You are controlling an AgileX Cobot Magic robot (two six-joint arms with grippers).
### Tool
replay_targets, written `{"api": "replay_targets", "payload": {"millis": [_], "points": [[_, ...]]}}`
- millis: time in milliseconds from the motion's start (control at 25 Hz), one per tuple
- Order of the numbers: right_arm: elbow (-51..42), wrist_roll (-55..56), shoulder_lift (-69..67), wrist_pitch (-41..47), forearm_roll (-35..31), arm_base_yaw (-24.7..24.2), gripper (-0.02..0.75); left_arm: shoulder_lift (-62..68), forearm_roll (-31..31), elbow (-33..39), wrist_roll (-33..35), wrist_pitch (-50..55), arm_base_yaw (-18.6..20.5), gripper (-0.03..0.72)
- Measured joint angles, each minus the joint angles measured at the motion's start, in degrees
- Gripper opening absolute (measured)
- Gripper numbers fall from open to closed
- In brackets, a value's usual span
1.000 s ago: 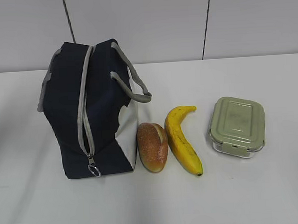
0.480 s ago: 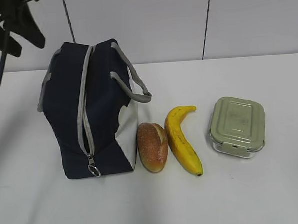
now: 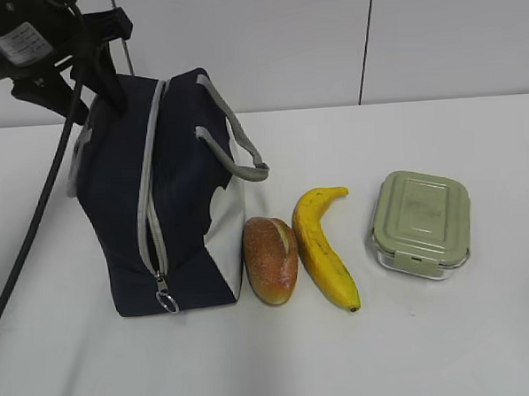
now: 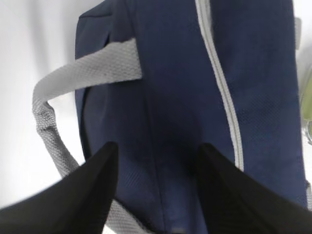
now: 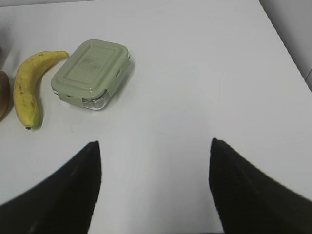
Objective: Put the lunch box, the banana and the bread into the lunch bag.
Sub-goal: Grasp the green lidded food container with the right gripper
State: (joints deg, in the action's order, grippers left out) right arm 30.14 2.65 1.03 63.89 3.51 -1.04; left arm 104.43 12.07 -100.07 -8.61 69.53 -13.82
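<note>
The left gripper grabs the lunch bag's navy fabric edge (image 3: 128, 103) (image 4: 165, 161) beside the zipper next, so that it holds the bag open for loading.
The navy lunch bag (image 3: 180, 202) stands at the left with its grey zipper (image 3: 145, 195) closed and the ring pull (image 3: 167, 301) low at the front. My left gripper (image 3: 94, 102) hovers open at the bag's far top left corner. In the left wrist view its open jaws (image 4: 157, 145) frame the blue fabric (image 4: 170, 97) beside a grey strap (image 4: 83, 70), holding nothing. To the right of the bag lie the bread (image 3: 270, 260), the banana (image 3: 323, 248) and the lunch box (image 3: 421, 223). My right gripper (image 5: 154, 142) is open over bare table, nearer than the lunch box (image 5: 90, 73) and banana (image 5: 28, 90).
The white table (image 3: 450, 348) stretches out in front of and to the right of the objects. A grey wall rises close behind the bag. The left arm's black cable (image 3: 31, 228) hangs down left of the bag. The table's right edge (image 5: 292, 53) shows in the right wrist view.
The left arm has come into the exterior view from the upper left and moved right and down to the bag's top. The objects have not moved.
</note>
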Motion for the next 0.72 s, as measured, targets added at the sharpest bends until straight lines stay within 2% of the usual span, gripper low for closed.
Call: {"api": "replay_targets", "payload": {"millis": [720], "points": [[0.00, 0.00, 0.00, 0.00, 0.00, 0.00, 0.529, 2.83, -1.60, -0.25, 0.00, 0.84, 0.00, 0.370]]}}
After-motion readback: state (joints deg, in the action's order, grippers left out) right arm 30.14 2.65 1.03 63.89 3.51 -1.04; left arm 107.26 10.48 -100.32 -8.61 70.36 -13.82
